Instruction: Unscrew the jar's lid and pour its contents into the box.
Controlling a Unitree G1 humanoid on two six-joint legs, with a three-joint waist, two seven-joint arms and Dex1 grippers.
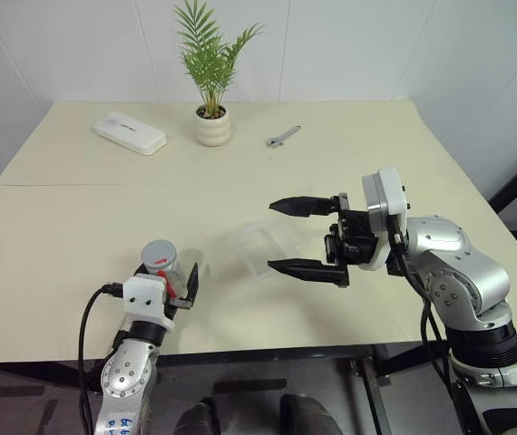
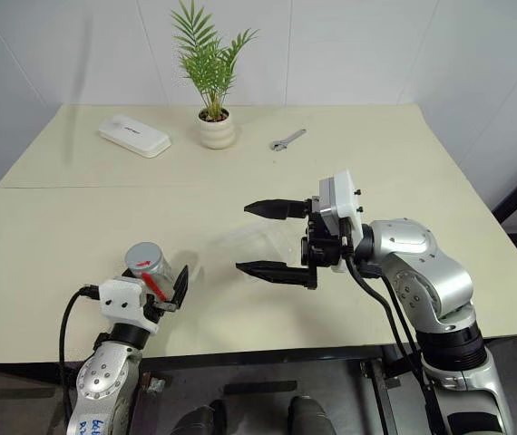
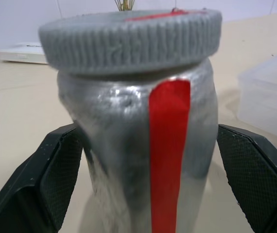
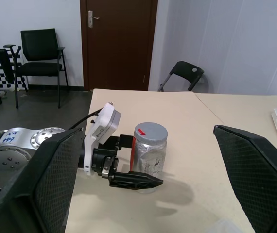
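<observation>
I should close my left gripper now. Closing now would hold the silvery jar. Its fingers are on either side of the jar, below the grey ribbed lid (image 3: 129, 41).
The jar (image 1: 162, 265) stands upright near the table's front left. It is silvery, with a red strip down its side (image 3: 167, 145) and its grey ribbed lid (image 3: 129, 41) screwed on. My left gripper (image 1: 170, 277) is open with one finger (image 3: 56, 174) on each side of the jar, and a small gap shows on both sides. The contents cannot be made out through the jar's wall. The clear box (image 1: 260, 246) lies mid-table to the right of the jar. My right gripper (image 1: 272, 236) hangs open over it, pointing left toward the jar (image 4: 150, 148), with nothing between its fingers.
At the back of the table stand a white ribbed plant pot (image 1: 213, 127), a flat white oblong device (image 1: 130, 133) and a small wrench (image 1: 283, 136). The table's front edge (image 1: 268, 349) runs beneath both arms.
</observation>
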